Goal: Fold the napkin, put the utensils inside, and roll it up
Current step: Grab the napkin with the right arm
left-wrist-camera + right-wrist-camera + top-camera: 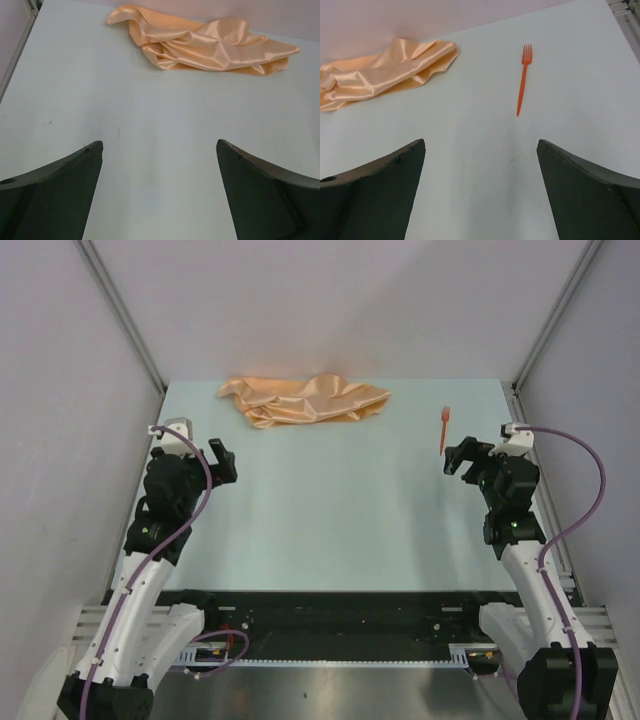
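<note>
Next, my right gripper grabs the napkin's fork-side end [375, 400] [446, 55] to spread the napkin for folding, leaving the opposite end for my left gripper.
The peach-orange satin napkin [305, 400] lies crumpled at the far edge of the table, left of centre; it also shows in the left wrist view [210, 45] and the right wrist view [385, 70]. A red-orange plastic fork [442, 430] lies flat at the far right, tines away from me, clear in the right wrist view [522, 80]. My left gripper [222, 462] is open and empty above the table's left side, well short of the napkin. My right gripper [458, 460] is open and empty just near of the fork's handle end.
The pale green table [330, 520] is enclosed by grey walls at the back and sides, with metal rails along the left [120, 310] and right [560, 310] corners. The black arm-base bar [330, 610] runs along the near edge.
</note>
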### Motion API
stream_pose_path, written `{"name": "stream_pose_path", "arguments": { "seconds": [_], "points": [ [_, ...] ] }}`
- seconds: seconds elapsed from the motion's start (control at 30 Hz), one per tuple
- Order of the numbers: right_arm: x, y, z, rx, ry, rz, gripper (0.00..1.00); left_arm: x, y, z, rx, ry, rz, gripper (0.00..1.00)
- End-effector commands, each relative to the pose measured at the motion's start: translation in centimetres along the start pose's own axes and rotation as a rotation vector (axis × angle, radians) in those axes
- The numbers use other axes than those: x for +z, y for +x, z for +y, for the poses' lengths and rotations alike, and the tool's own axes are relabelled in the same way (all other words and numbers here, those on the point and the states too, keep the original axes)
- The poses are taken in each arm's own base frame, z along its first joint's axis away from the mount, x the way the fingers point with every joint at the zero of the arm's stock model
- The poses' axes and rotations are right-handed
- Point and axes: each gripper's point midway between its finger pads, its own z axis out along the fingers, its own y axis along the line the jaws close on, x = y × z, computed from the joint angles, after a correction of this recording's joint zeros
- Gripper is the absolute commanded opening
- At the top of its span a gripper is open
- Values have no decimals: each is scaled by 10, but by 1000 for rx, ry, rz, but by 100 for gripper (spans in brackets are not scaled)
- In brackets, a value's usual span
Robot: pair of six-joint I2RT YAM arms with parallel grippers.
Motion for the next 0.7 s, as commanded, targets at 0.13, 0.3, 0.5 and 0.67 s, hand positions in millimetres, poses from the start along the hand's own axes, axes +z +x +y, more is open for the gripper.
{"name": "stream_pose_path", "arguments": {
  "seconds": [0.13,0.3,0.5,0.67],
  "points": [
    [38,-40,31,21,-93,20,100,-3,-14,-3,24,19,-37,100],
    [112,-8,42,18,-59,245,100,2,-6,-4,61,33,-16,100],
    [222,2,51,-14,-24,378,91,6,4,-13,98,98,11,100],
    [300,27,69,13,-94,452,89,13,12,-11,112,85,41,100]
  ]
}}
